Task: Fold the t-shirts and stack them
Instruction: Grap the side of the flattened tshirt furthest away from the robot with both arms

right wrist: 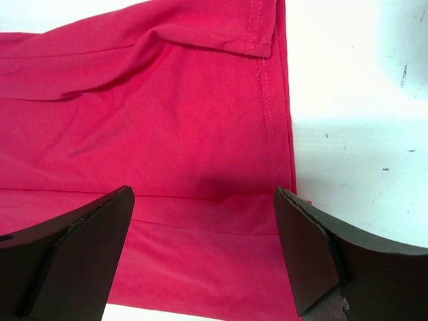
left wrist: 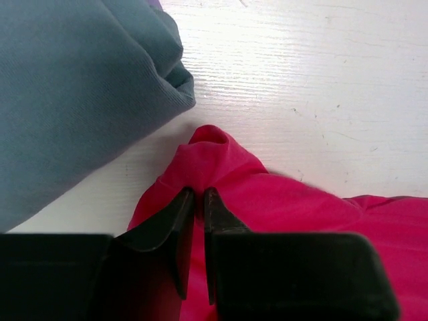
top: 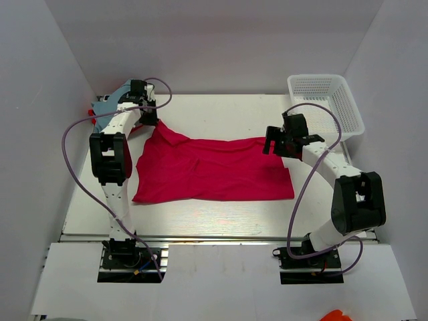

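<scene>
The pink corner's fold stands between my left gripper's fingers, free of the blue-grey t-shirt (top: 107, 105), so my left gripper closes next. Closing now would catch the fold.
A magenta-pink t-shirt (top: 214, 170) lies spread across the middle of the table. Its far left corner is drawn up into a peak. My left gripper (top: 155, 122) sits at that corner. In the left wrist view the gripper (left wrist: 200, 192) has its jaws only a narrow slit apart, with a fold of the pink shirt (left wrist: 301, 207) standing between them. A blue-grey t-shirt (top: 107, 105) lies folded at the back left, also close beside the pink corner (left wrist: 67, 100). A bit of red cloth (top: 91, 111) shows at its left edge. My right gripper (top: 271, 144) hangs wide open over the shirt's right hem (right wrist: 167, 120), its fingertips (right wrist: 204, 194) holding nothing.
A white mesh basket (top: 328, 100) stands at the back right, behind the right arm. White walls close in the table on the left, right and back. Bare tabletop (left wrist: 301, 67) lies beyond the pink corner.
</scene>
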Robot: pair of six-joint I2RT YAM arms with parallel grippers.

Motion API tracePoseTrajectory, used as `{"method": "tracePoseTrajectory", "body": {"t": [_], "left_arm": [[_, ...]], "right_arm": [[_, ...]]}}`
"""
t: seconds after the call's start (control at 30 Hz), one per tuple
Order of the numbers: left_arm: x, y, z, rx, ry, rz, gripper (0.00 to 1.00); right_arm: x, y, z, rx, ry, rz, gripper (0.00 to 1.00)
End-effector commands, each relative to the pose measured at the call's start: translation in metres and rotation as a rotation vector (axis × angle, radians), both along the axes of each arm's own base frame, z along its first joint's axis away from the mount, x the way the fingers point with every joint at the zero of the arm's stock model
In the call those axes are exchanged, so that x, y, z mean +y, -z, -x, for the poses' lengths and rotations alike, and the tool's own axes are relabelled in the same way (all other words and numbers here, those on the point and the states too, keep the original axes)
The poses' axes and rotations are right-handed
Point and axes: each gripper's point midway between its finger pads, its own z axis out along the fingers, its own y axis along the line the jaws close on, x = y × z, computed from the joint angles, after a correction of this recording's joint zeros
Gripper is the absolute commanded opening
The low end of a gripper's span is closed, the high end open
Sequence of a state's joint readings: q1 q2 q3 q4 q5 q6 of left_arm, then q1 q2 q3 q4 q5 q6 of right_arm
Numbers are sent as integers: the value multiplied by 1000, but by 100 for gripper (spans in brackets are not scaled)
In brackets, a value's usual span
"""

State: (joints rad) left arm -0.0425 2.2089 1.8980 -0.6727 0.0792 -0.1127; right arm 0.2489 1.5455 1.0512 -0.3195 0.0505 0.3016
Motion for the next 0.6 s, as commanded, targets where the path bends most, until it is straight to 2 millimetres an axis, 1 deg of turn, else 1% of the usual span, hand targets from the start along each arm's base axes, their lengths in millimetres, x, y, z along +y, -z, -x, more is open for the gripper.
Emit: {"method": "tracePoseTrajectory", "body": {"t": [0.0, 0.03, 0.07, 0.1, 0.13, 0.17, 0.23, 0.3, 0.37, 0.4, 0.43, 0.47, 0.5, 0.57], "left_arm": [[2, -21, -10, -51, 17, -2, 23], [2, -24, -12, -60, 18, -1, 20], [2, -17, -10, -39, 18, -2, 20], [2, -14, -11, -31, 18, -2, 20], [2, -17, -11, -33, 18, -2, 20], [1, -16, -14, -33, 18, -2, 11], [1, -16, -14, -33, 18, -2, 0], [1, -14, -12, -31, 2, 10, 0], [-4, -24, -13, -65, 11, 37, 0], [-5, -21, -8, -52, 1, 44, 0], [-9, -25, -7, -61, 17, 65, 0], [-11, -33, -5, -79, 24, 73, 0], [-13, -30, -1, -71, 19, 89, 0], [-14, -34, -2, -80, 5, 102, 0]], "right_arm": [[0, -12, -11, -35, -3, 8, 90], [-1, -10, -10, -31, -4, 10, 90], [-1, -9, -9, -27, -10, 8, 90], [1, -9, -10, -29, -13, 9, 90], [0, -7, -8, -20, -14, 13, 90], [0, -7, -8, -20, -14, 13, 90], [-1, -6, -9, -23, -9, 16, 90], [-3, -6, -11, -31, 0, 23, 90], [-5, -11, -18, -48, 38, 17, 90], [-5, -9, -24, -45, 54, 23, 90], [-3, -10, -27, -42, 86, 2, 90], [-3, -10, -30, -40, 100, -1, 90], [-4, -9, -40, -43, 117, 7, 90], [-3, -10, -49, -41, 193, -28, 90]]}}
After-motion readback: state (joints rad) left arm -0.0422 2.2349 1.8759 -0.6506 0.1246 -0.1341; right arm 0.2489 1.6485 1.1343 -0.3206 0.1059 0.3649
